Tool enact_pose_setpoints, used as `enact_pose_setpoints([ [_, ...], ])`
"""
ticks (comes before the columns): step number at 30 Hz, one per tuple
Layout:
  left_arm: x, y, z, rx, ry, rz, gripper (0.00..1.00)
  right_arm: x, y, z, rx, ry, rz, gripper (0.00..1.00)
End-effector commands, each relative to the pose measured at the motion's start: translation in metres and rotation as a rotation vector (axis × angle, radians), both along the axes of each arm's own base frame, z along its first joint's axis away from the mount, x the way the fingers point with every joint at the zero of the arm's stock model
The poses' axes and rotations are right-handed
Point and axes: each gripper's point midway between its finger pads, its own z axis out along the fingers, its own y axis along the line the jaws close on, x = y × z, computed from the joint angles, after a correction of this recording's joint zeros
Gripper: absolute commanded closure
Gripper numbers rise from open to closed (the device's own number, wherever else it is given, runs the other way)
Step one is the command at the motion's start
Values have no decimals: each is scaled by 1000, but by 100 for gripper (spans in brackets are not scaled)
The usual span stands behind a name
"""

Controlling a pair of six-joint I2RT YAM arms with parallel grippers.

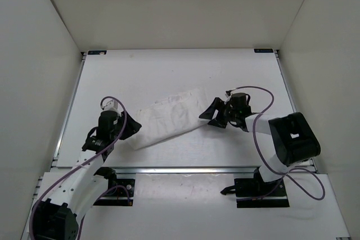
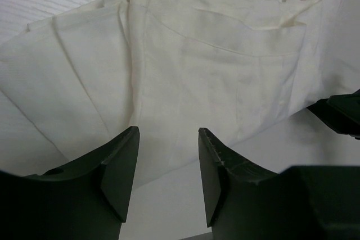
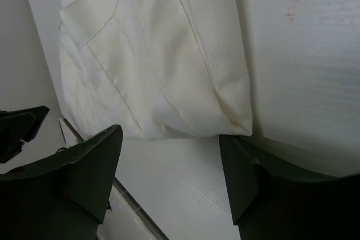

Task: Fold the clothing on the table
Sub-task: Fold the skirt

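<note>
I will grab the clothing's near edge by its end (image 1: 147, 144) (image 2: 164, 171) with my left gripper next. The opposite end then stays free for my right gripper to fold.
The clothing (image 1: 171, 117) is a white folded piece lying slantwise on the table (image 1: 169, 71), between my two grippers. My left gripper (image 1: 133, 128) sits at its lower left end. In the left wrist view that gripper (image 2: 167, 130) is open, the clothing (image 2: 214, 66) spreads out just past the tips, and bare table shows between the pads. My right gripper (image 1: 207, 114) sits at the upper right end. In the right wrist view this gripper (image 3: 170, 133) is wide open, with the clothing (image 3: 157, 54) ending just beyond its fingertips and nothing held.
Thin metal rails run along the table's sides and its front rail (image 1: 185, 168). Black corner brackets (image 1: 97, 52) mark the far corners. White walls (image 1: 34, 54) stand on three sides. The right gripper's finger (image 2: 337, 113) shows at the edge of the left wrist view.
</note>
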Motion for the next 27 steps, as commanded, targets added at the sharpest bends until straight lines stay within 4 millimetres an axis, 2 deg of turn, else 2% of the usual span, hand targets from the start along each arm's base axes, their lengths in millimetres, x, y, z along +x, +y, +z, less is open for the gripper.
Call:
enact_pose_setpoints([
  [1, -13, 2, -9, -9, 55, 3, 43, 8, 5, -10, 8, 28, -28, 33],
  [4, -21, -1, -15, 17, 94, -43, 43, 16, 5, -10, 3, 21, -47, 46],
  [8, -30, -6, -22, -9, 106, -51, 43, 32, 0, -9, 7, 12, -94, 57],
  [9, -32, -8, -21, -24, 97, -59, 43, 36, -3, -12, -4, 11, -112, 64],
  [10, -34, -7, -24, -25, 103, -56, 44, 39, -4, -11, 0, 15, -127, 75],
  [11, -40, -10, -29, -30, 122, -67, 43, 44, -6, -9, -4, 6, -133, 76],
  [14, -47, -12, -34, -38, 145, -84, 43, 49, -6, -12, -2, 33, -151, 51],
  [15, -51, -14, -36, -39, 151, -91, 43, 48, -9, -16, -7, 44, -160, 47],
  [20, -59, -15, -47, -28, 178, -85, 41, 48, -16, -19, -51, 41, -197, 40],
  [27, -66, -21, -50, -26, 220, -105, 37, 53, -28, -8, -78, 10, -230, 38],
])
